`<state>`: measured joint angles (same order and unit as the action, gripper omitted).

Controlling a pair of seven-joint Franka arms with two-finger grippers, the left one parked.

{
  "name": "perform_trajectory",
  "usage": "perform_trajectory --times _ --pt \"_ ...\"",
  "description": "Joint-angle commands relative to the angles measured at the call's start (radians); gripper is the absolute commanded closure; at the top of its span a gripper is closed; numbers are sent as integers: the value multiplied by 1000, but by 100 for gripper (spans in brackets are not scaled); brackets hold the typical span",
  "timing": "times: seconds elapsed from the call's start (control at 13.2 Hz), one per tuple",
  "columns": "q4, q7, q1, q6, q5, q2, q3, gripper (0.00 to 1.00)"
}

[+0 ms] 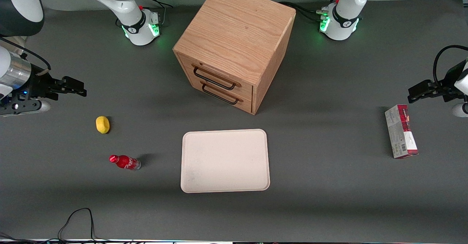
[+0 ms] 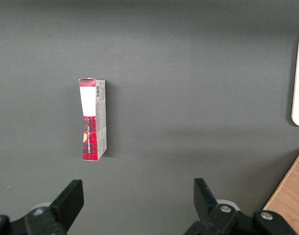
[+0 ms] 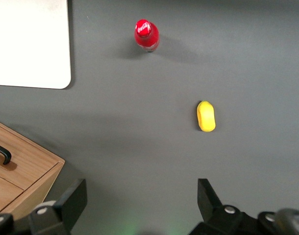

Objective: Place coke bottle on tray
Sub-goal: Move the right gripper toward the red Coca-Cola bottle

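Observation:
My right gripper grips the bottle by its cap end point(image 1: 114, 158) next, to place the small red coke bottle on the tray point(image 1: 225, 160).
The coke bottle point(image 1: 124, 162) is small and red with a red cap and stands on the grey table beside the tray, toward the working arm's end. It also shows in the right wrist view point(image 3: 146, 35). The tray point(image 1: 225, 160) is a flat cream rectangle in front of the wooden cabinet, and its corner shows in the right wrist view point(image 3: 37, 49). My right gripper point(image 1: 75, 89) hangs above the table, farther from the front camera than the bottle and well apart from it. Its fingers point(image 3: 73, 198) are spread wide with nothing between them.
A yellow lemon point(image 1: 102, 124) lies between my gripper and the bottle; it also shows in the right wrist view point(image 3: 206, 116). A wooden drawer cabinet point(image 1: 234, 46) stands mid-table. A red-and-white carton point(image 1: 400, 131) lies toward the parked arm's end. A black cable point(image 1: 78, 218) loops at the near edge.

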<state>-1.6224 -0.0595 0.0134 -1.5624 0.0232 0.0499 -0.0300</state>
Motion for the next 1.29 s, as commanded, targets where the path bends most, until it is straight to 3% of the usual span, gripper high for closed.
perform_trajectory --times 0.0,0.38,0.53,0.83,1.21 --pt "38 15 -7 25 6 19 -2 0" --pt "111 63 -15 30 6 83 -10 0" --pt "276 66 -26 123 1 193 -10 0" --pt "766 64 -32 220 -2 580 -11 0" --pt "819 66 -33 171 -3 642 -22 0"
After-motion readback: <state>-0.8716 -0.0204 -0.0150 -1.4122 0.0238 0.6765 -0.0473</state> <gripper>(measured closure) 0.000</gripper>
